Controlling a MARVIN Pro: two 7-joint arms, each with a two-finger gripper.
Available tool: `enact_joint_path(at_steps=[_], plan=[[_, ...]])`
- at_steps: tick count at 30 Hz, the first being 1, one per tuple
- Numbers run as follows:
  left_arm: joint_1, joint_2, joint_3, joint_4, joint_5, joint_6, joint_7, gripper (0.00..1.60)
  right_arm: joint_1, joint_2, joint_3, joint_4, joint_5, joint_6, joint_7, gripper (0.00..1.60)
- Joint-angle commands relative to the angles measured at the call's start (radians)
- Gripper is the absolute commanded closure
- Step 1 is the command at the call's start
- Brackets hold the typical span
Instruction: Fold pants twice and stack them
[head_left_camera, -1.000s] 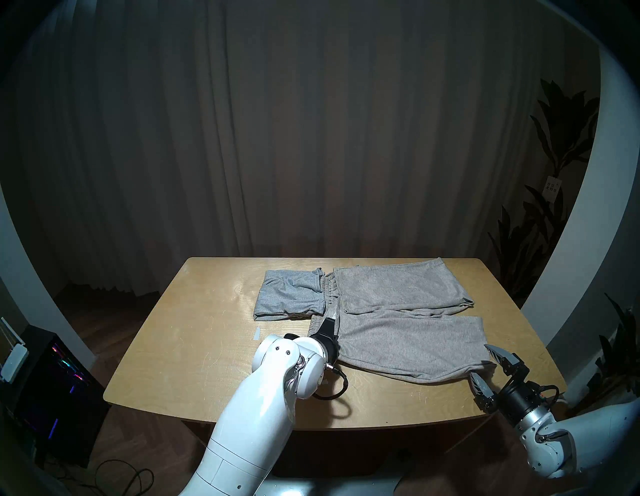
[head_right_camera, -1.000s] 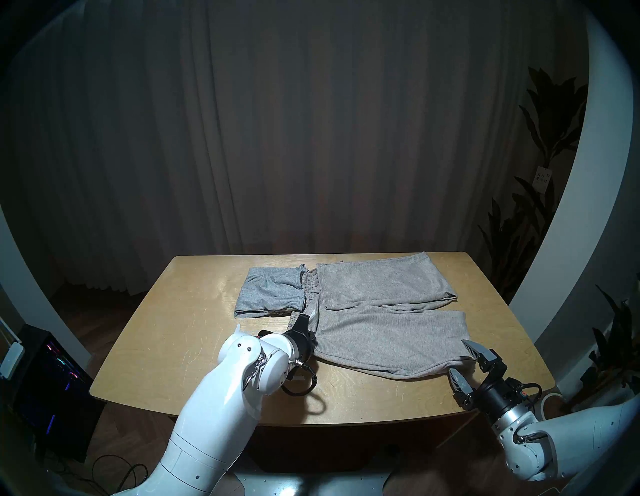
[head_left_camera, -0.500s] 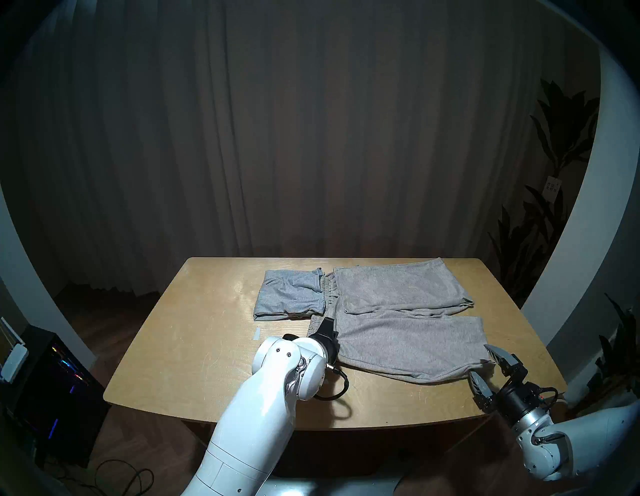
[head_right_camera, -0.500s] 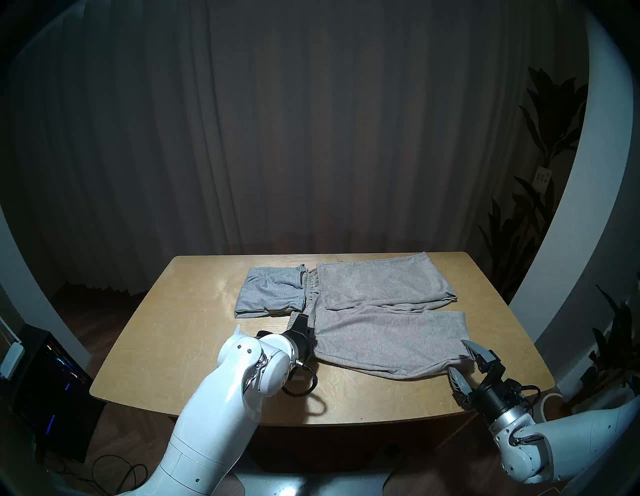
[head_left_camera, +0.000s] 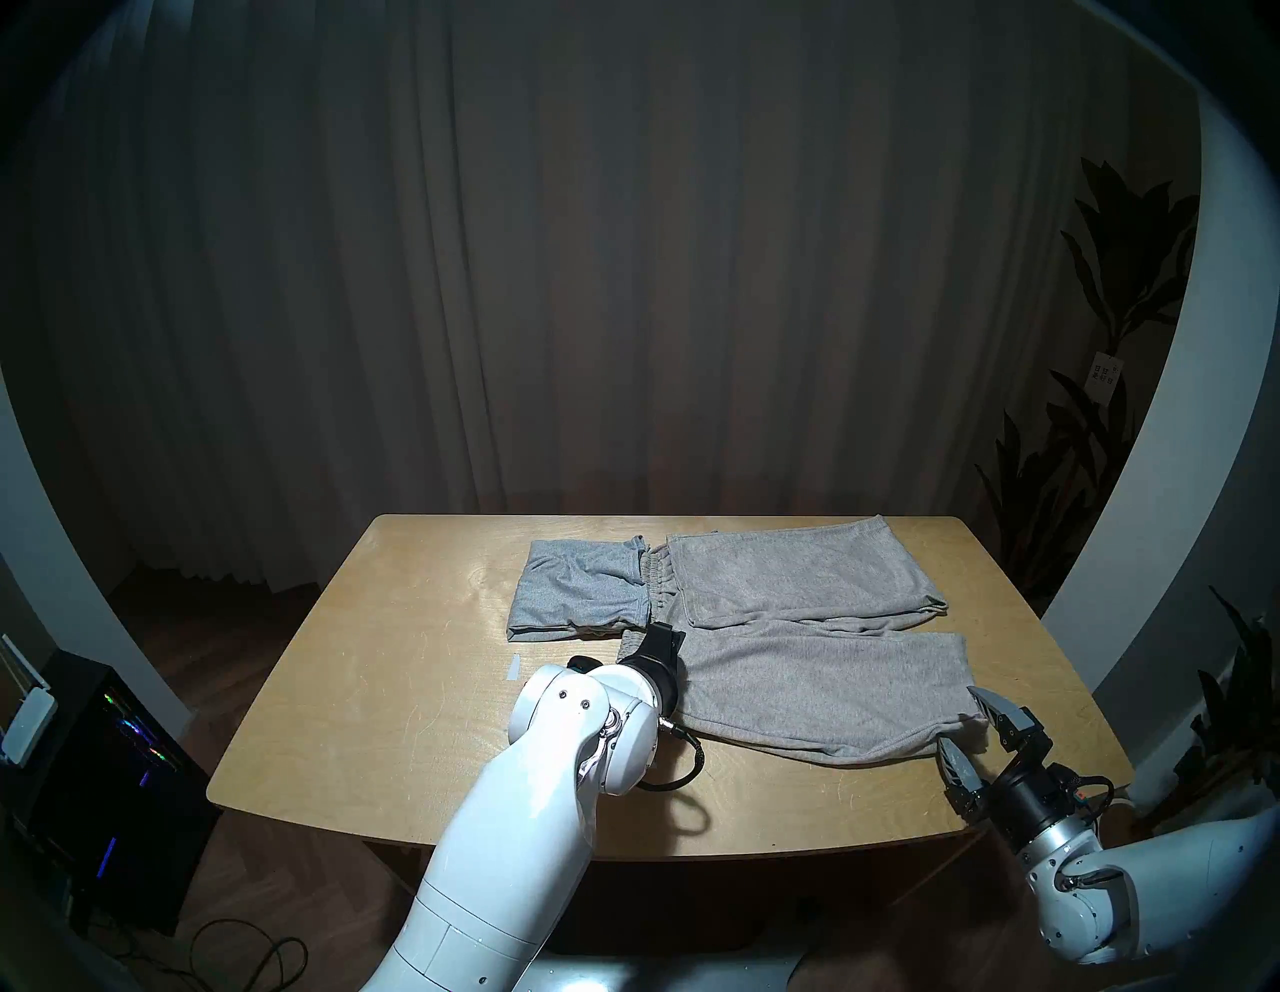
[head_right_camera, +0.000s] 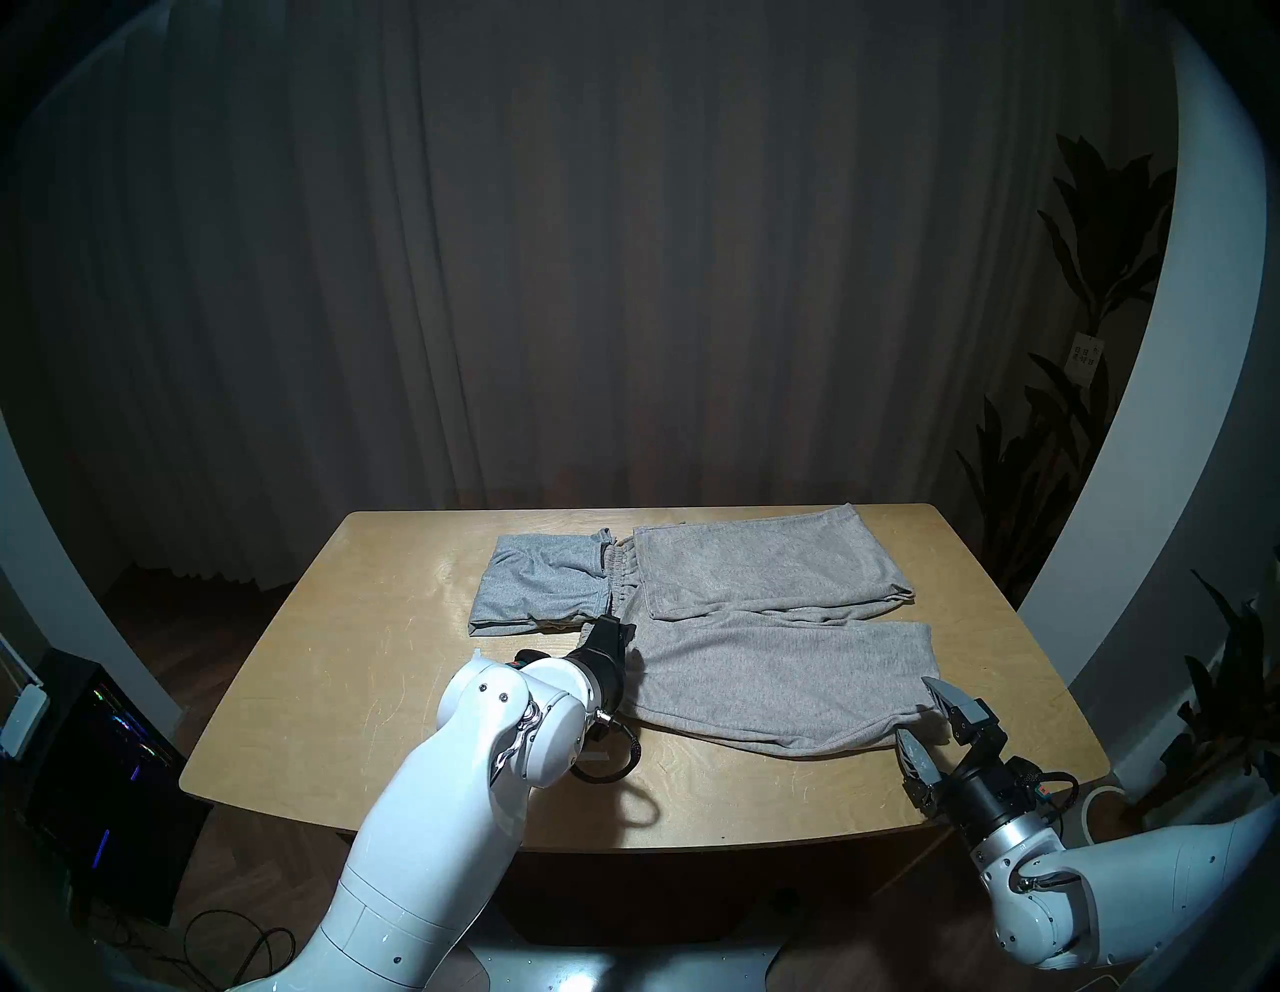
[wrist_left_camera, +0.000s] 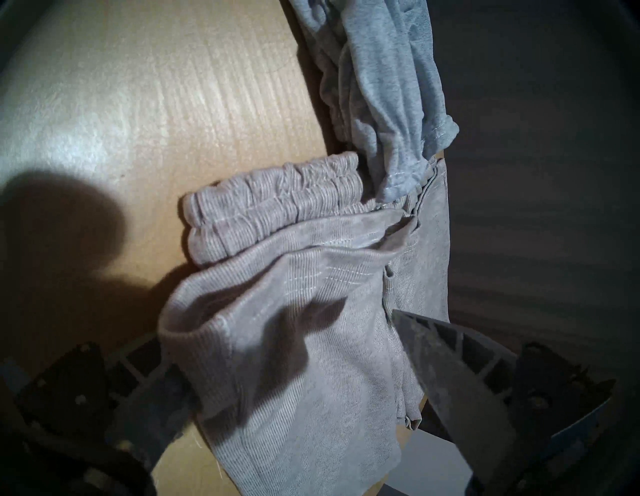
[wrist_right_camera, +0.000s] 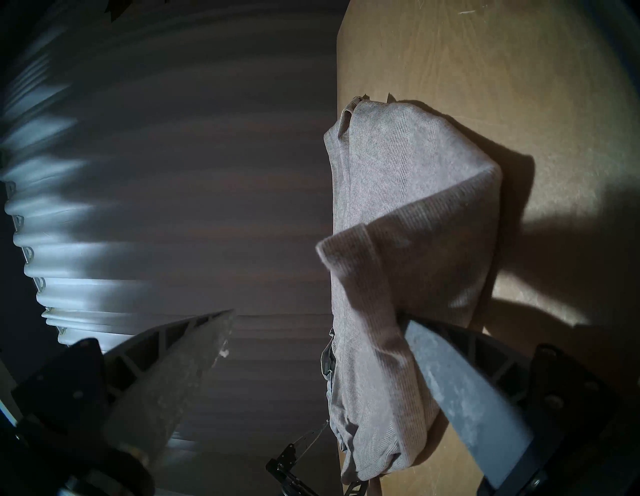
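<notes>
My right gripper should next straighten the end of the near leg before the pants are folded, as its hem is turned over and bunched up instead of lying flat.
The larger beige-grey pants (head_left_camera: 817, 686) lie spread on the wooden table (head_left_camera: 388, 679), with the waistband (wrist_left_camera: 277, 201) to the left and both legs running right. The smaller light grey pants (head_left_camera: 578, 589) lie folded at the back left, their edge touching that waistband. My left gripper (head_left_camera: 661, 634) is open at the near waistband corner, and beige cloth lies between its wide-apart fingers (wrist_left_camera: 450, 363). My right gripper (head_left_camera: 957, 717) is open around the near leg's hem (wrist_right_camera: 398, 242), with one finger (wrist_right_camera: 460, 381) against the cloth.
A small strip of tape (head_left_camera: 514, 668) sits on the table left of my left wrist. The wrist cable (head_left_camera: 686, 762) loops over the near tabletop. A lit computer case (head_left_camera: 104, 762) stands on the floor at left, a plant (head_left_camera: 1108, 450) stands at right, and curtains hang behind.
My left gripper's jaws were narrow at the waistband corner and now stand wide apart. Its wrist has shifted slightly right. The right gripper has hardly moved.
</notes>
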Motion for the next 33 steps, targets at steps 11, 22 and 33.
enact_joint_path(at_steps=[11, 22, 33], plan=[[-0.006, 0.002, 0.002, -0.001, 0.013, -0.013, 0.004, 0.0, -0.052, -0.051, 0.026, 0.042, -0.002, -0.089, -0.081, 0.0], [-0.007, 0.003, 0.0, -0.005, 0.015, -0.021, 0.005, 0.0, -0.102, -0.056, 0.001, -0.039, -0.002, -0.147, -0.074, 0.0], [-0.009, 0.004, -0.005, -0.009, 0.015, -0.026, 0.007, 0.0, -0.112, -0.042, 0.008, -0.13, -0.002, -0.218, -0.063, 0.0]])
